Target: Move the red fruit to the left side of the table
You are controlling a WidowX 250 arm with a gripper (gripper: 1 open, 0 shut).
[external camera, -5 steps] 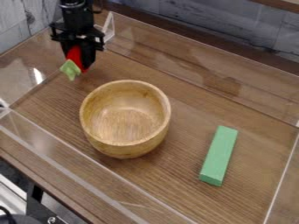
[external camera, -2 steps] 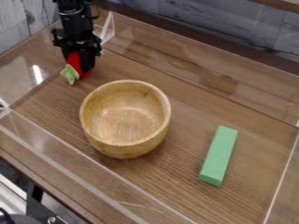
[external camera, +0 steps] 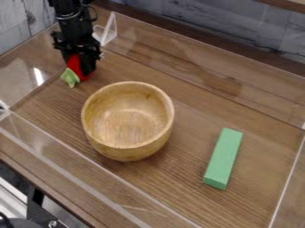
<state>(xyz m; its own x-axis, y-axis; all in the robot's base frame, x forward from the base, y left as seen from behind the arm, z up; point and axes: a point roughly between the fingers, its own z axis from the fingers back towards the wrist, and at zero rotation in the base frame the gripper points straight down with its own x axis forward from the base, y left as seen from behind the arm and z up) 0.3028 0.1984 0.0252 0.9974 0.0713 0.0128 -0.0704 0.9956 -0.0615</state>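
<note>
The red fruit's green cap [external camera: 70, 77] sits low at the tabletop beside the clear side, so the fruit would rest there and my gripper should open now.
The red fruit [external camera: 78, 66], a small toy strawberry with its green cap pointing down-left, sits between the black fingers of my gripper [external camera: 78, 61]. The gripper points straight down at the far left of the brown wood-grain table [external camera: 202, 98] and is shut on the fruit. The fruit hangs at or just above the tabletop; I cannot tell whether it touches. It is close to the clear left wall and beyond the bowl's far-left rim.
A round light wooden bowl [external camera: 127, 118] stands in the middle of the table. A long green block [external camera: 223, 158] lies at the front right. Low clear acrylic walls [external camera: 24, 62] edge the tabletop.
</note>
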